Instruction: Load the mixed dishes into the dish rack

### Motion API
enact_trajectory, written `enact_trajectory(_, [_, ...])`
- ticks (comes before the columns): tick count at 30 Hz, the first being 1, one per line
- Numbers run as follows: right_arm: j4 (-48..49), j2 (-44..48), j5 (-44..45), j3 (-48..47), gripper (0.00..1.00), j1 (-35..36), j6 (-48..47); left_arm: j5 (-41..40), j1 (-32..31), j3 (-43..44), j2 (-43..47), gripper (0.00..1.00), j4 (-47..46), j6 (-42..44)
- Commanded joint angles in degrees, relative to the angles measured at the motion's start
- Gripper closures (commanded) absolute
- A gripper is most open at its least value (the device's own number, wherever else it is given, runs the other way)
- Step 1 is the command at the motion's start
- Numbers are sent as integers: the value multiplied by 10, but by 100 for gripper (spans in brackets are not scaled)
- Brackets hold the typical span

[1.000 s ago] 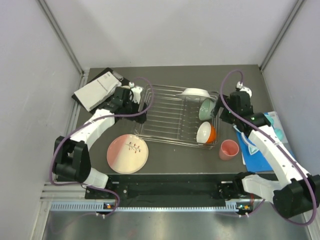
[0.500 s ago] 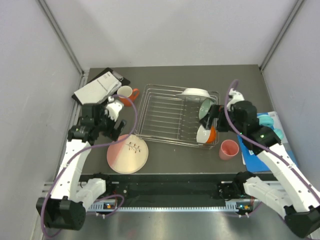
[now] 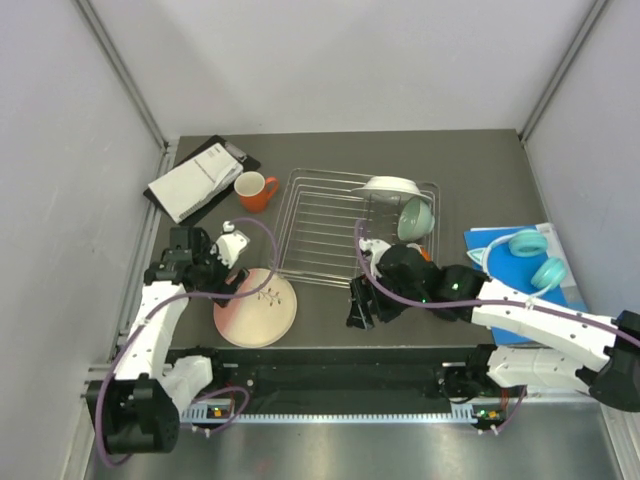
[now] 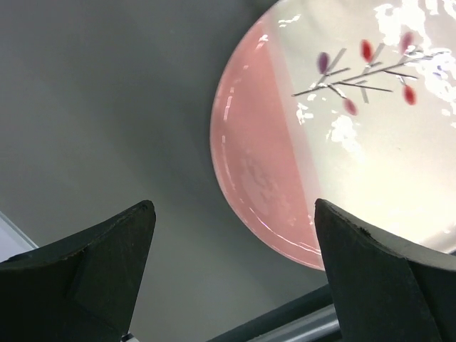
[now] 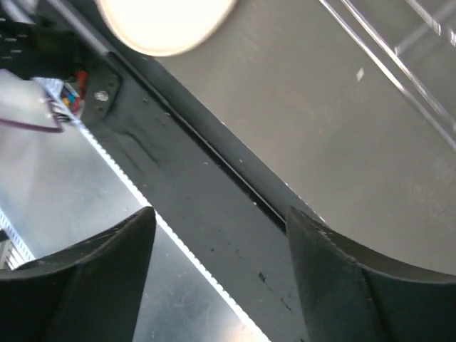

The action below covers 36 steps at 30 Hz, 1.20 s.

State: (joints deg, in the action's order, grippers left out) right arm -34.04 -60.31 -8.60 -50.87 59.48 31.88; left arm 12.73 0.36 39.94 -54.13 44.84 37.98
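Observation:
Next, my left gripper grabs the plate by its pink rim (image 3: pixel 221 315), so the cream side stays free for my right gripper to reach.
The pink-and-cream plate (image 3: pixel 255 306) with a leaf sprig lies flat on the table in front of the silver wire dish rack (image 3: pixel 325 225). My left gripper (image 3: pixel 218 278) hangs open and empty over the plate's left edge (image 4: pixel 285 178). The orange mug (image 3: pixel 257 190) stands left of the rack. The white plate (image 3: pixel 392 185) and mint green bowl (image 3: pixel 415 218) sit in the rack's right end. My right gripper (image 3: pixel 358 305) is open and empty, low over the table's front edge. The salmon-pink cup is hidden behind my right arm.
A black-and-white booklet (image 3: pixel 195 178) lies at the back left. Turquoise headphones (image 3: pixel 530 258) rest on a blue book (image 3: pixel 500 240) at the right. The black base rail (image 5: pixel 214 214) runs under my right gripper (image 5: pixel 221 278). Grey walls close in both sides.
My left arm pulled back from the mug to the plate's left edge. My right arm swung from the rack's right side across to the table's front middle, covering the pink cup.

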Motion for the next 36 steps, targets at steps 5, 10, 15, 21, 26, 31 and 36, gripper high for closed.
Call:
enact_trajectory(5, [-17, -49, 172, 36, 32, 5, 94, 34, 64, 0, -70, 4, -80, 29])
enact_trajectory(10, [-17, -73, 272, 27, 33, -23, 112, 47, 67, -19, -76, 4, -105, 39])
enact_trajectory(15, [7, -85, 275, 35, 32, -112, 84, 82, 67, -24, -102, 1, -85, 73])
enact_trajectory(21, [39, -103, 260, 21, 31, -192, 30, 118, 67, -15, -138, 1, -62, 105])
enact_trajectory(26, [69, -132, 248, 2, 30, -213, 6, 121, 67, 8, -196, 2, -50, 110])
enact_trajectory(31, [95, -94, 203, 40, 20, -171, 15, 123, 67, 11, -228, 2, -70, 97])
enact_trajectory(36, [198, -20, 61, 106, 13, -121, 1, 122, 68, 7, -256, 1, -100, 92])
